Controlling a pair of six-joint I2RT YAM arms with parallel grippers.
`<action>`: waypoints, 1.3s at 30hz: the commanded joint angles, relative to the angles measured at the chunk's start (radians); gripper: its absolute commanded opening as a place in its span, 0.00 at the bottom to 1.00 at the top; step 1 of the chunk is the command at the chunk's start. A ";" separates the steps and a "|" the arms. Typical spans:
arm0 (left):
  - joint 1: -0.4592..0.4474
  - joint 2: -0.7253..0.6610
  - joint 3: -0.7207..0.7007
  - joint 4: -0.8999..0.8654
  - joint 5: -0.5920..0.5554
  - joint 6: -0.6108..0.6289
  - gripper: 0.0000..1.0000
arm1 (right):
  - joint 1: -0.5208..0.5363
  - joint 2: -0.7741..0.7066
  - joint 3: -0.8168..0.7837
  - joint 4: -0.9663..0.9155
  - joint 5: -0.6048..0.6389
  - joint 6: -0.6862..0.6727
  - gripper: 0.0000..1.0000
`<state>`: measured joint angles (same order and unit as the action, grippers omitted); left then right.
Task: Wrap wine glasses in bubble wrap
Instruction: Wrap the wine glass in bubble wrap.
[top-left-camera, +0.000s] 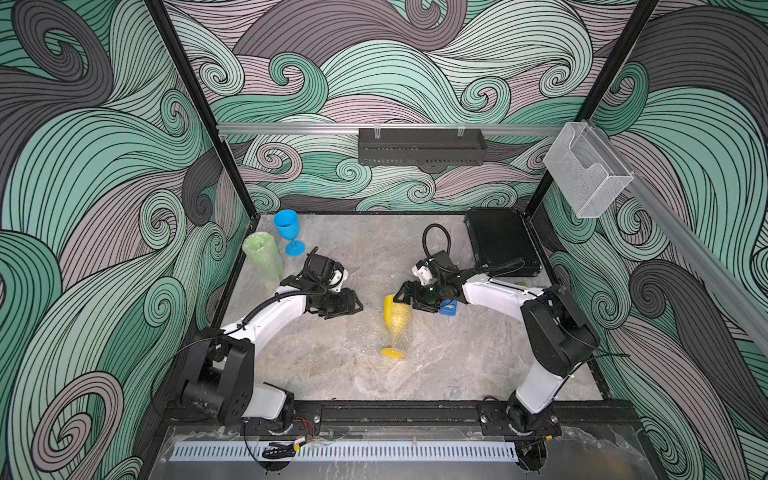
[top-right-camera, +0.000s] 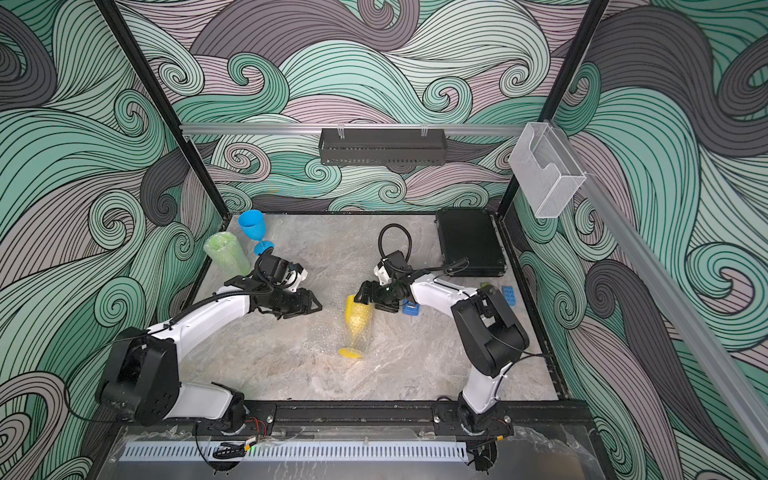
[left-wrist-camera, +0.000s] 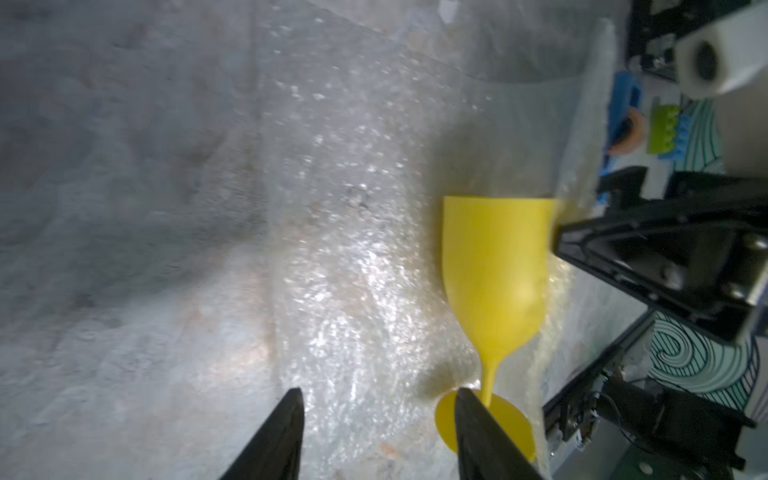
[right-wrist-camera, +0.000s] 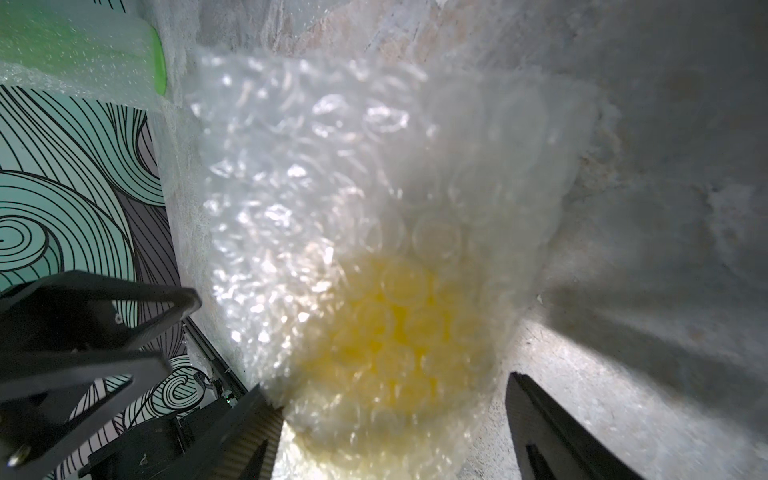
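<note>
The left gripper grabs the wrap's free edge opposite my right gripper next, to fold the bubble wrap over the yellow wine glass (top-left-camera: 395, 316).
A yellow wine glass (top-left-camera: 395, 316) (top-right-camera: 358, 318) lies on its side mid-table on a sheet of bubble wrap (left-wrist-camera: 353, 249), its foot toward the front. A raised flap of the wrap (right-wrist-camera: 311, 166) leans over only the right side of its bowl (right-wrist-camera: 395, 332). My right gripper (top-left-camera: 405, 301) (right-wrist-camera: 390, 384) is open, at the right side of the wrapped bowl; one finger touches the wrap, the other stands apart. Left of the glass (left-wrist-camera: 494, 274), my left gripper (top-left-camera: 357, 309) (left-wrist-camera: 379, 395) hangs open and empty above the wrap. A blue wine glass (top-left-camera: 286, 226) stands at the back left, beside a green one (top-left-camera: 262, 257) rolled in wrap.
A black case (top-left-camera: 503, 243) lies at the back right. A blue tape dispenser (top-left-camera: 449, 308) sits just under my right wrist. Small blue and green pieces (top-right-camera: 509, 295) lie by the right wall. Patterned walls close in three sides.
</note>
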<state>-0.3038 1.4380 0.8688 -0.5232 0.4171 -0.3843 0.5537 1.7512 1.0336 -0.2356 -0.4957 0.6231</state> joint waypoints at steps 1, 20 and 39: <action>0.020 0.064 0.027 -0.013 -0.059 -0.001 0.57 | 0.010 -0.006 -0.015 -0.045 0.042 -0.018 0.86; 0.067 0.328 0.135 0.023 0.134 -0.053 0.38 | 0.010 -0.002 -0.033 -0.008 0.038 -0.017 0.86; 0.067 0.268 0.154 0.024 0.206 -0.105 0.00 | 0.008 0.006 -0.031 -0.014 0.037 -0.017 0.86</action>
<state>-0.2413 1.7477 0.9958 -0.4870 0.5827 -0.4656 0.5591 1.7512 1.0241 -0.2123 -0.4942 0.6167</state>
